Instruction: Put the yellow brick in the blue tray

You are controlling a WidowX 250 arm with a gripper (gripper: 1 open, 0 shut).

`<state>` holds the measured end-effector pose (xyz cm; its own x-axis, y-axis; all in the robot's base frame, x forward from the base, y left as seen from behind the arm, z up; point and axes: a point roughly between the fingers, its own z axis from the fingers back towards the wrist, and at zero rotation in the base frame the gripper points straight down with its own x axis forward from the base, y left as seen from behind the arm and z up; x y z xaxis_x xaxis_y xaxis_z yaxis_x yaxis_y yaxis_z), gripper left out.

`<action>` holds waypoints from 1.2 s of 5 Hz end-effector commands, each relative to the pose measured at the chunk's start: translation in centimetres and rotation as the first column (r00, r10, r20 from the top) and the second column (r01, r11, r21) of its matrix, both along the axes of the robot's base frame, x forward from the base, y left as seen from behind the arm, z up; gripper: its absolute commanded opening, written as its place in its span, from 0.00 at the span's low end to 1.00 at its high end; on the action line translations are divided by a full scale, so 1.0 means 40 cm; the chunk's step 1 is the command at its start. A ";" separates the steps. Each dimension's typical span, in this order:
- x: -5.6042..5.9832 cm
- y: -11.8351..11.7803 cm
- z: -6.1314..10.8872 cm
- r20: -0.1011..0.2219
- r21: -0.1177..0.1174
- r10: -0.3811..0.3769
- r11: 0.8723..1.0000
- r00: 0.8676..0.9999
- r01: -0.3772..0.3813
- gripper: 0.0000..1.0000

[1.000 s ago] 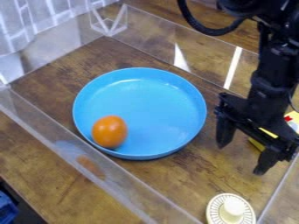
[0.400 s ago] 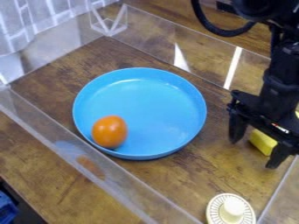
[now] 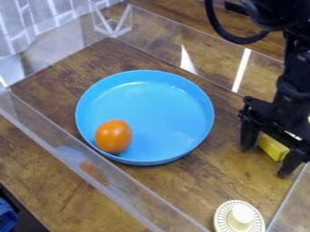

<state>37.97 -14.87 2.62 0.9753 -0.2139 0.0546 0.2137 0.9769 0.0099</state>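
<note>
The gripper is ready to close on the yellow brick (image 3: 275, 145) now: its fingers reach down around the brick, low over the wooden table.
The yellow brick (image 3: 275, 145) lies on the wooden table at the right, only partly visible between the black fingers. My gripper (image 3: 269, 155) points down over it, open, with one finger on each side of the brick; I cannot tell whether they touch it. The blue tray (image 3: 158, 101) sits at the middle of the table, to the left of the gripper, a short gap away. The brick's label is hidden by the gripper.
An orange (image 3: 112, 136) rests inside the tray near its front-left rim. A cream ridged disc (image 3: 240, 218) lies at the bottom edge, right of centre. Clear plastic walls (image 3: 72, 159) fence the wooden table on all sides.
The gripper has shifted right and a little lower, so its open fingers now straddle the yellow brick. The tray and orange have not moved.
</note>
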 end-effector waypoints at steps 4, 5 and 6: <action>0.057 -0.008 0.049 0.027 0.002 -0.028 1.000 0.999 0.028 0.00; 0.065 -0.001 0.064 0.018 0.008 -0.034 0.999 0.999 0.034 0.00; 0.073 0.004 0.077 0.011 0.013 -0.039 0.999 0.999 0.039 0.00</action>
<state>39.45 -15.14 3.22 0.9625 -0.2707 -0.0152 0.2711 0.9621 0.0306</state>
